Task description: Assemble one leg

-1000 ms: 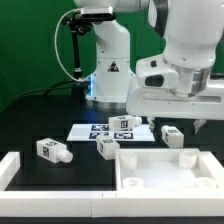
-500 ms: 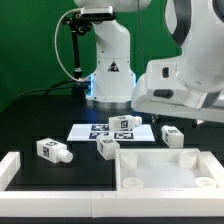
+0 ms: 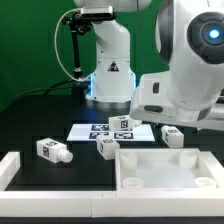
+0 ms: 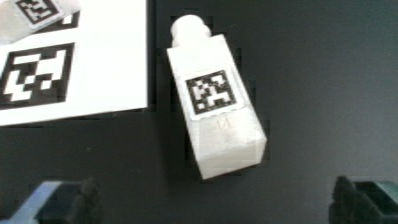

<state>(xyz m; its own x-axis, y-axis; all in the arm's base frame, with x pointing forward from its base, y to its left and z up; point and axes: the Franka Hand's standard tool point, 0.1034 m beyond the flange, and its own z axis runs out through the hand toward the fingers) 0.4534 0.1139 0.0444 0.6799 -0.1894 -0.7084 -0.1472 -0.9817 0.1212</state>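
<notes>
Next, my gripper reaches the leg and grabs its blunt end (image 3: 176, 141) (image 4: 228, 150), leaving the leg's round peg free to fit the white panel.
In the wrist view a white leg (image 4: 217, 100) with a square tag lies on the dark table beside the marker board (image 4: 54, 60). My gripper (image 4: 210, 205) is open and empty. Its two dark fingertips (image 4: 54, 200) stand wide apart, and the leg's near end lies just ahead of the gap between them, not touched. In the exterior view several legs lie on the table: one (image 3: 171, 135) at the right, one (image 3: 123, 124) on the marker board (image 3: 90, 131), one (image 3: 107, 146) in the middle and one (image 3: 52, 150) at the left. The arm's body (image 3: 185, 90) hides the fingers there.
A large flat white square panel with a raised rim (image 3: 165, 172) lies at the front right. A white block (image 3: 10, 165) stands at the front left. A second robot base (image 3: 108, 60) stands at the back.
The arm's white body has swung and turned at the exterior view's upper right, and its joint cap now faces the camera. The legs and the panel have not moved.
</notes>
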